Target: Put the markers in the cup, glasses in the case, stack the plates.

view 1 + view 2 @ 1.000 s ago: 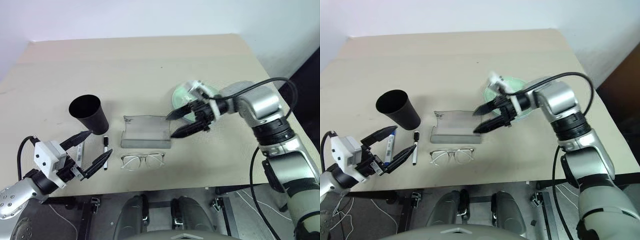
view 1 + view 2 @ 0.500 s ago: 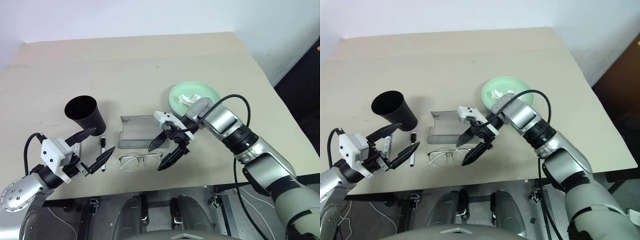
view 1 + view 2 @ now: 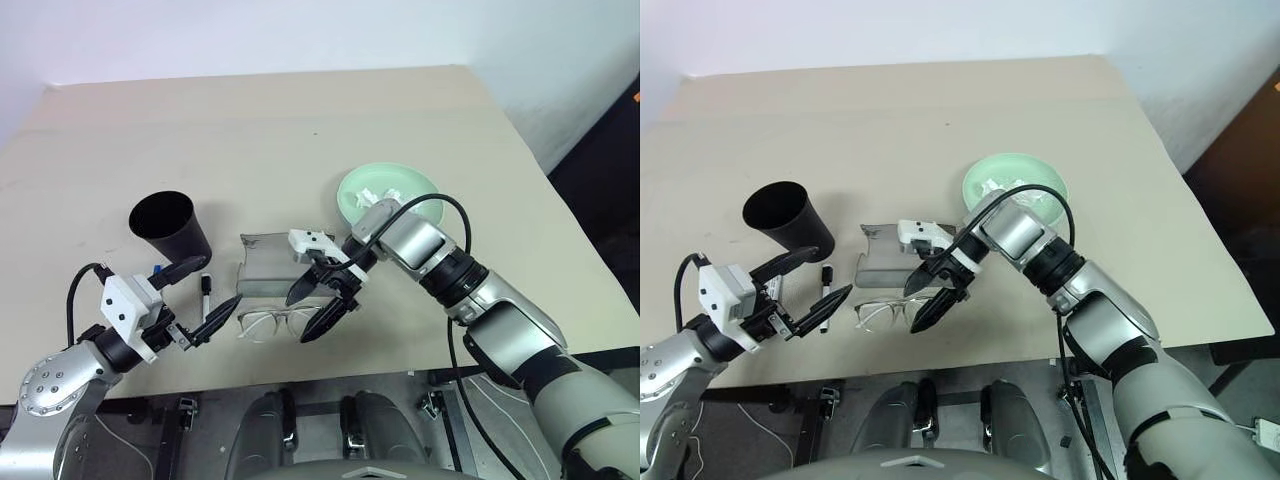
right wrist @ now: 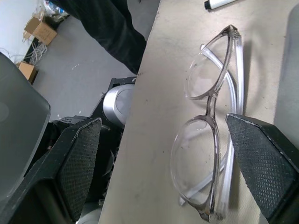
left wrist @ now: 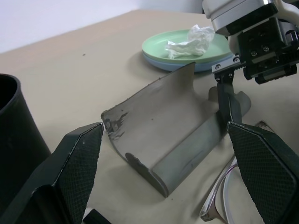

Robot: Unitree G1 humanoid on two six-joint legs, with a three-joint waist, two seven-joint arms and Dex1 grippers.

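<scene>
The glasses have a lens on each side, so my right gripper needs to grab them next by the bridge at their middle (image 3: 281, 315).
The black cup (image 3: 170, 228) stands upright at the left. To its right the grey case (image 3: 268, 268) lies open, and the clear-framed glasses (image 3: 265, 323) lie in front of it. My right gripper (image 3: 298, 320) is open and angled down over the right end of the glasses (image 4: 205, 130), one finger on each side. My left gripper (image 3: 222, 280) is open and level, between the cup and the case. A black-capped marker (image 3: 205, 293) lies under it, and a blue cap (image 3: 157, 270) peeks out behind one finger. The mint plate (image 3: 425, 200) sits on the light blue plate (image 5: 210, 65).
A crumpled white scrap (image 3: 385, 195) lies on the mint plate. The glasses are close to the table's front edge (image 3: 300, 375). The far half of the beige table (image 3: 260, 130) is bare. Past the front edge, the floor and several boxes show in the right wrist view.
My right gripper has come down and leftward, from beside the plates to over the glasses' right end, still open. The left gripper has moved a few centimetres to the right. The head camera shifted a little.
</scene>
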